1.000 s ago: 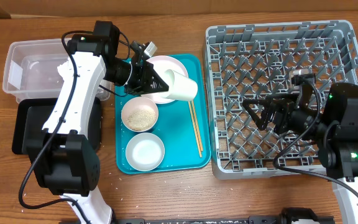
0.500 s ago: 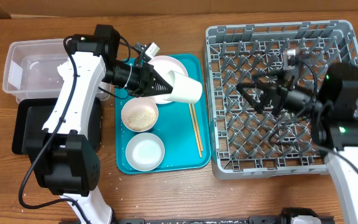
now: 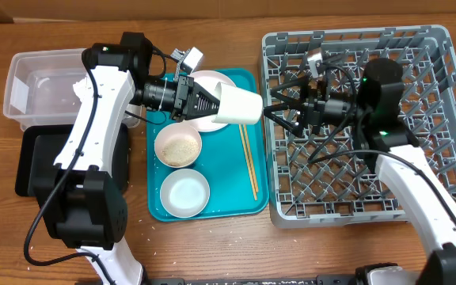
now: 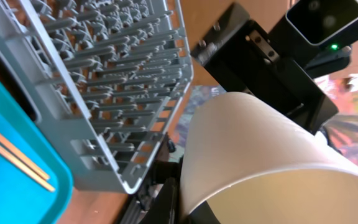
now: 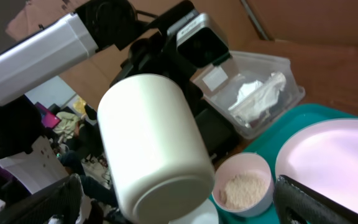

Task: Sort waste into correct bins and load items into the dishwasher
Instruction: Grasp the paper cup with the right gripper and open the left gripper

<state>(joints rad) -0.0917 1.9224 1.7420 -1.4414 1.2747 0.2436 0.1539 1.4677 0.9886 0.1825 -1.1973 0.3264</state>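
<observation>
My right gripper's fingers stop at the rack's side [image 3: 272,174], short of the cup's base [image 3: 256,107]. It is too early to close on the cup, so the gripper should move about 4 cm to the left first.
My left gripper [image 3: 210,103] is shut on the rim of the small white cup [image 3: 238,107], holding it on its side above the teal tray's right edge. The cup's base points at my right gripper [image 3: 279,111], which stands open just beyond it at the grey dish rack's [image 3: 418,47] left wall. In the right wrist view the cup [image 5: 154,143] hangs just ahead of my open fingers [image 5: 48,202], not yet between them. On the tray lie the white plate [image 3: 206,83], a pinkish bowl [image 3: 177,146] with rice, a pale bowl [image 3: 184,192] and chopsticks [image 3: 248,162].
The clear tub [image 3: 30,75] at the far left holds a crumpled napkin [image 3: 81,83]. The black tray [image 3: 34,162] lies in front of it, partly under my left arm. The teal tray [image 3: 232,198] sits between these bins and the rack. A few white crumbs dot the table's near edge.
My right gripper has swung left from over the rack's middle to its left wall, facing the cup. My left gripper has carried the cup slightly rightwards and levelled it.
</observation>
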